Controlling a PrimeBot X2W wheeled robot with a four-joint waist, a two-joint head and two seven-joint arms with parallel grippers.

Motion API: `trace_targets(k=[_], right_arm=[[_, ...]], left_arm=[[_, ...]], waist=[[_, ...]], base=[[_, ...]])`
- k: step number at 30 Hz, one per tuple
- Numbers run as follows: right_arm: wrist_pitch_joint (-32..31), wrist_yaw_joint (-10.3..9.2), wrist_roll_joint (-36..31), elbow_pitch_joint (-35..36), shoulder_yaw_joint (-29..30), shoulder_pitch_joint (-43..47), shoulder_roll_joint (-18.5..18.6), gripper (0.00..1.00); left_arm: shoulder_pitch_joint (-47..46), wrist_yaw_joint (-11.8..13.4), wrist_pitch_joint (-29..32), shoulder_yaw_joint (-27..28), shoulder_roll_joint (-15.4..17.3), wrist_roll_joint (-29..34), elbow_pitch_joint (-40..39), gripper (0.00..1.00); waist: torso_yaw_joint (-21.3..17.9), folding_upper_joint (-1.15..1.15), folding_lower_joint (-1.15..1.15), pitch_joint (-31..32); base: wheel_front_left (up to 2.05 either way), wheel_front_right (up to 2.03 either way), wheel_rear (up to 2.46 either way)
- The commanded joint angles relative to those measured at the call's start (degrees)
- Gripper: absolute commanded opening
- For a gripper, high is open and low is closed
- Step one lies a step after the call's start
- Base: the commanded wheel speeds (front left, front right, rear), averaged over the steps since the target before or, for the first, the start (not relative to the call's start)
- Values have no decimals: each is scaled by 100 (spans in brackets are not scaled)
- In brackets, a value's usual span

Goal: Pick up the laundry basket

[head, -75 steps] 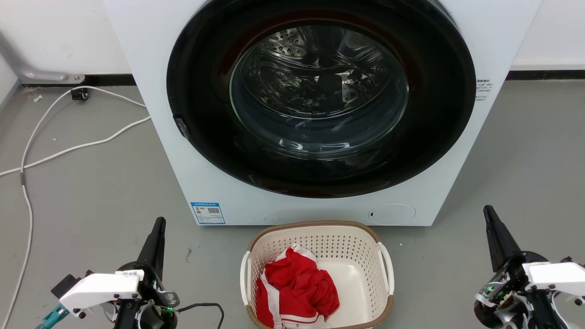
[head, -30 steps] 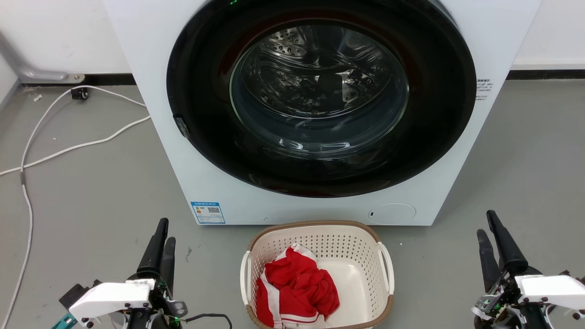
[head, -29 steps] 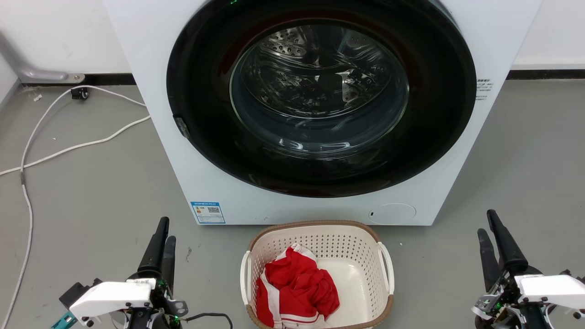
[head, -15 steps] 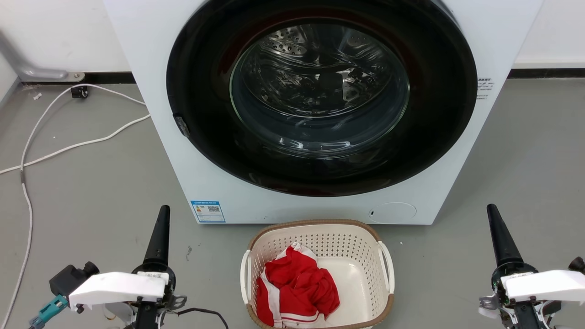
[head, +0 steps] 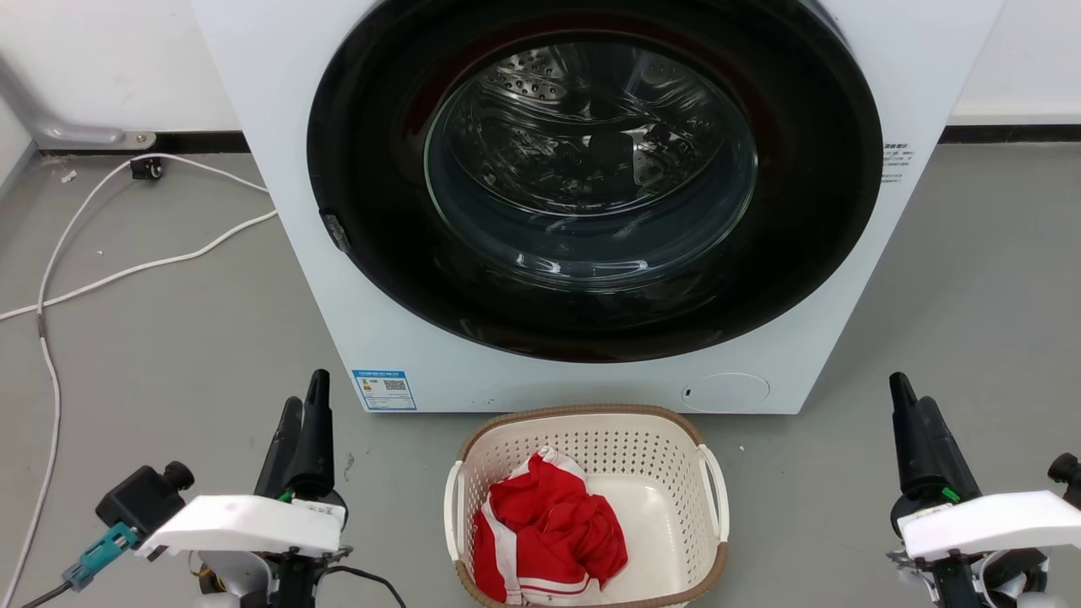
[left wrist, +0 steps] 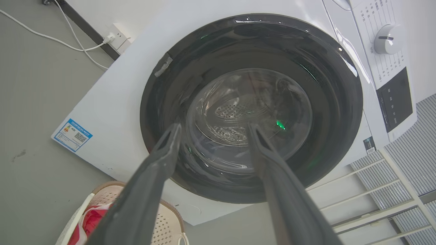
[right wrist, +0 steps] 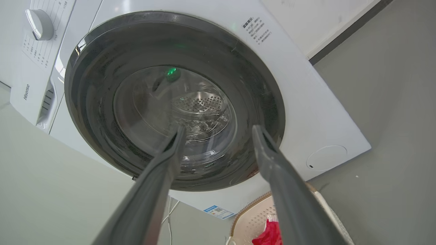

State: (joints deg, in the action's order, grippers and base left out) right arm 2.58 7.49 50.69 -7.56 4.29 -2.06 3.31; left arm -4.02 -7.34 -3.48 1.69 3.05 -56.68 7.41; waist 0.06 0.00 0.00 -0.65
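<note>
My left gripper grips the laundry basket by the white side handle [head: 450, 512] beside a red and white garment [head: 549, 532] next, since the garment lies loose in it.
The laundry basket [head: 583, 413], cream-white and perforated with a brown rim, sits on the grey floor right in front of the washing machine. A red and white garment [head: 549, 532] lies in its left half. My left gripper [head: 305, 390] hovers to the basket's left, a hand's width from the left handle [head: 452, 507]. My right gripper [head: 910, 393] is farther off to the right of the right handle [head: 718, 498]. In the left wrist view my left gripper [left wrist: 214, 126] is open and empty, basket [left wrist: 165, 224] below. The right gripper [right wrist: 218, 128] is open too, basket [right wrist: 252, 217] beneath it.
The white washing machine [head: 279, 169] with its round dark door [head: 591, 186] shut stands just behind the basket. White cables [head: 127, 274] trail over the floor at the left. A white slatted rack [left wrist: 391, 190] stands beside the machine.
Both grippers have turned, so two fingers of each gripper show in the head view where one showed half a second ago. The left gripper sits slightly more to the right. The basket has not moved.
</note>
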Motion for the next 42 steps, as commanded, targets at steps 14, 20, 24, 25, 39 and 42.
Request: trace_targets(k=[14,20,24,25,39,42], right_arm=[[178,0,-1639,227,-55,44,-13,100],[237,0,-2166,308,-70,70,-17,100],[270,0,-2479,364,-75,91,-20,100],[280,0,-2552,376,-77,95,-21,100],[357,0,-3489,429,-100,170,-30,100],[369,0,-3671,408,-108,177,-32,100]], left_arm=[[-84,91,-301,-230,21,1633,-19,100],[-85,130,-395,-280,31,2096,31,100],[-85,146,-456,-307,42,2364,60,100],[-86,150,-473,-311,42,2427,73,100],[-107,204,-658,-396,46,3193,222,100],[-105,227,-696,-425,56,3380,257,100]], waist=[[-7,0,0,2],[-5,0,0,3],[-7,0,0,-2],[-7,0,0,-3],[-6,0,0,-8],[-7,0,0,-4]], base=[[0,0,0],[0,0,0],[0,0,0],[0,0,0],[0,0,0],[0,0,0]])
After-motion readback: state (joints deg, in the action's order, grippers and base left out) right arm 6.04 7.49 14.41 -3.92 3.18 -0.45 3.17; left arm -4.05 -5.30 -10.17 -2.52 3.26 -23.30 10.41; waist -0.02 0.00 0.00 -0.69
